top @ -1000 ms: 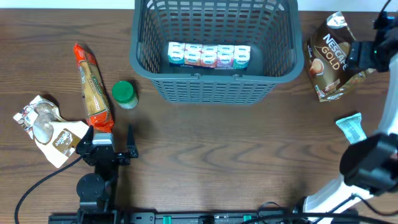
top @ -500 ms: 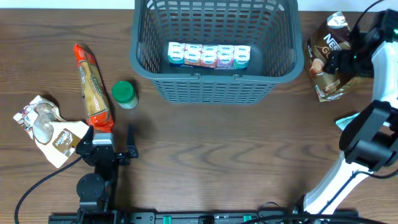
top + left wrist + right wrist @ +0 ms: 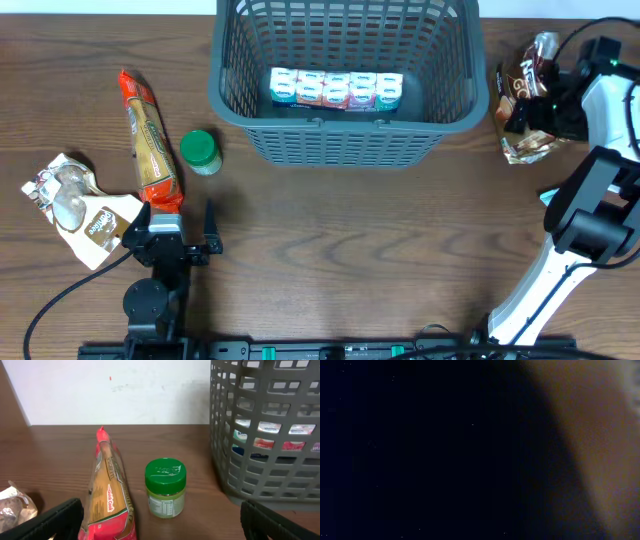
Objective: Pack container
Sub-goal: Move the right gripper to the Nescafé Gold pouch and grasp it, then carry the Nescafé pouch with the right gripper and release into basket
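The fingers straddle the brown pouch's middle (image 3: 527, 88), with foil (image 3: 506, 96) showing past their ends, so my right gripper closes on the pouch next.
The container (image 3: 345, 118), a dark grey lattice basket, stands at the table's far middle with a row of small packs (image 3: 335, 90) inside; its wall (image 3: 265, 460) fills the right of the left wrist view. My right gripper (image 3: 545, 105) is pressed onto a brown Nescafe Gold pouch (image 3: 522, 138) right of the container, jaws wide. The right wrist view is almost black, with a tan blur (image 3: 600, 435) up close. My left gripper (image 3: 178, 225) rests open and empty near the front left, its fingers (image 3: 55, 520) flanking the view.
An orange biscuit packet (image 3: 150, 140) (image 3: 110, 495) and a green-lidded jar (image 3: 200, 152) (image 3: 165, 487) lie left of the container. A crumpled white-brown pouch (image 3: 75, 205) sits at the far left. A teal sachet (image 3: 565, 205) lies partly hidden under the right forearm.
My right arm has swung inward and down onto the Nescafe pouch, which now looks bunched and narrower. The left arm has not moved.
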